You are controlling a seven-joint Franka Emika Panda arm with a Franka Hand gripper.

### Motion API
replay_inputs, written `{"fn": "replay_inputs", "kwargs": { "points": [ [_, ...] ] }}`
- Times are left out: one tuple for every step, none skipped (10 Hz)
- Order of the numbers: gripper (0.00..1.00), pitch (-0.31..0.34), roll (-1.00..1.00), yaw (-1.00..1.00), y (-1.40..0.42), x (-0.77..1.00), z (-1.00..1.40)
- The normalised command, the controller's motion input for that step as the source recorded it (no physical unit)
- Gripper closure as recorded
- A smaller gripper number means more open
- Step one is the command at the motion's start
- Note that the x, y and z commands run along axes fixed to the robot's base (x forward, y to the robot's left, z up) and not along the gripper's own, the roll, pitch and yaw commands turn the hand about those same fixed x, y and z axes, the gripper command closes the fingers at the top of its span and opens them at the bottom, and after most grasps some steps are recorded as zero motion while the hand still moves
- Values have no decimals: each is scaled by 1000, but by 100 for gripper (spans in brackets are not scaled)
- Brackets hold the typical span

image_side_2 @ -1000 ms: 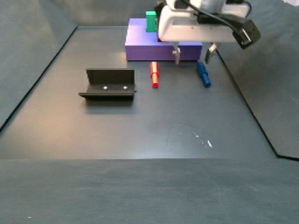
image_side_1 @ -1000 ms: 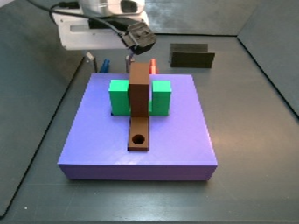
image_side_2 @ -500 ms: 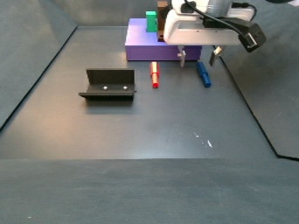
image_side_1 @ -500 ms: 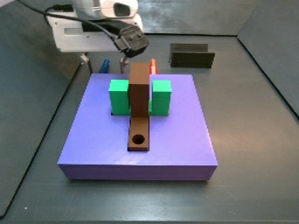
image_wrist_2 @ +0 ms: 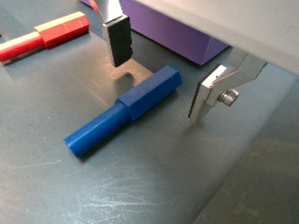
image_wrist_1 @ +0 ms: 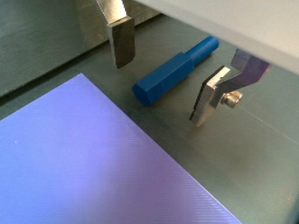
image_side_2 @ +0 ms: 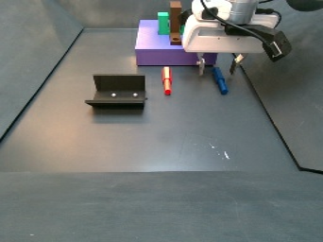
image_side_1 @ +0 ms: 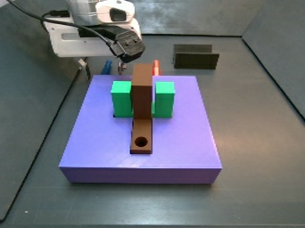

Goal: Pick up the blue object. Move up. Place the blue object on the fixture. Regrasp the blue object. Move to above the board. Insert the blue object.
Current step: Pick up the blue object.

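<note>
I need to grab the blue object by its thicker end (image_wrist_1: 163, 80) with my gripper next, so that I can place it on the dark fixture.
The blue object (image_wrist_2: 121, 111) is a small blue peg lying flat on the dark floor beside the board (image_wrist_2: 197, 31), also visible in a wrist view (image_wrist_1: 176, 68) and a side view (image_side_2: 220, 80). My gripper (image_wrist_2: 158, 87) is open and low over it, with one finger (image_wrist_2: 118, 44) on each side of its thicker end and neither touching. In a side view the gripper (image_side_1: 103, 62) hangs behind the board's (image_side_1: 179, 147) far left corner. The dark fixture (image_side_2: 117, 92) stands apart on the floor, holding nothing.
A red peg (image_side_2: 165, 85) lies on the floor close to the blue one, also in a wrist view (image_wrist_2: 47, 37). The board carries two green blocks (image_side_1: 121, 98) and a brown bar (image_side_1: 143, 111) with a round hole. Grey walls enclose the floor.
The gripper has shifted sideways and come down over the blue object, staying open. The pegs, fixture and board have not moved.
</note>
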Motion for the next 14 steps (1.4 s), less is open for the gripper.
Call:
{"fn": "replay_inputs", "kwargs": {
  "points": [
    [0,-107,-1,0,0,0,-211],
    [0,-51,0,0,0,0,-103],
    [0,0,0,0,0,0,0],
    [100,0,0,0,0,0,0],
    [100,0,0,0,0,0,0],
    [100,0,0,0,0,0,0],
    [100,0,0,0,0,0,0],
    [100,0,0,0,0,0,0],
    [100,0,0,0,0,0,0],
    [100,0,0,0,0,0,0],
    [100,0,0,0,0,0,0],
    [100,0,0,0,0,0,0],
    [100,0,0,0,0,0,0],
    [100,0,0,0,0,0,0]
  ]
}}
